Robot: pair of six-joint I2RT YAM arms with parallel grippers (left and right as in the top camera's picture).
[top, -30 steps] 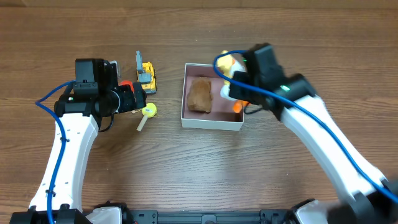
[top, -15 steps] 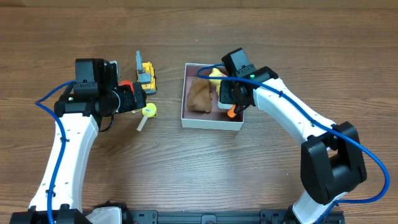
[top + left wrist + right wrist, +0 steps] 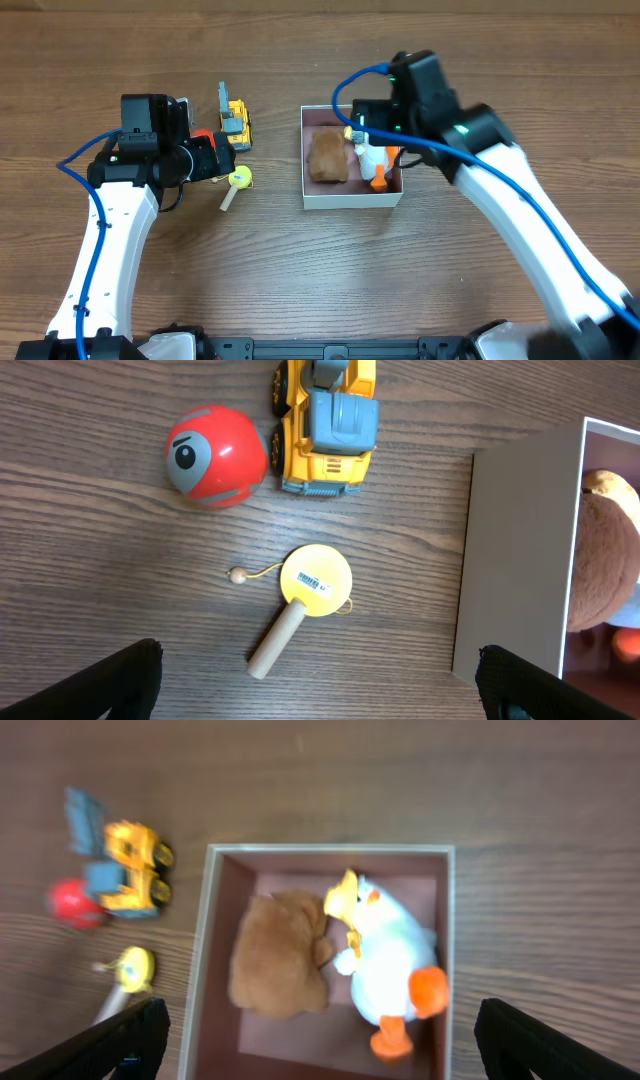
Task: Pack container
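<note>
I need to pack the yellow toy truck [image 3: 236, 121] [image 3: 332, 438] upright in the container, so next I should grip it with my left gripper across the long sides of its yellow body.
The container [image 3: 350, 201] is a white-walled square box with a dusty-pink floor, right of the table's middle. A brown plush toy [image 3: 326, 158] lies in its left half and a white duck with orange feet [image 3: 372, 160] in its right half. My right gripper [image 3: 378, 128] hovers open over the box's far right side. In the right wrist view its fingers frame the container [image 3: 330, 848], with the duck [image 3: 390, 960] and brown plush [image 3: 280, 955] lying free below the gripper [image 3: 320, 1055]. My left gripper [image 3: 320, 690] stands open over the toys, left of the container's wall [image 3: 515, 550].
Left of the box lie a yellow toy truck [image 3: 234, 122], a red ball [image 3: 215, 455] and a small yellow paddle drum with a wooden handle [image 3: 237, 183]. The left arm's gripper hangs above the ball and drum.
My right gripper has opened and let the white duck go into the container, then risen and drawn back. The container has slid slightly right. The left arm has not moved.
</note>
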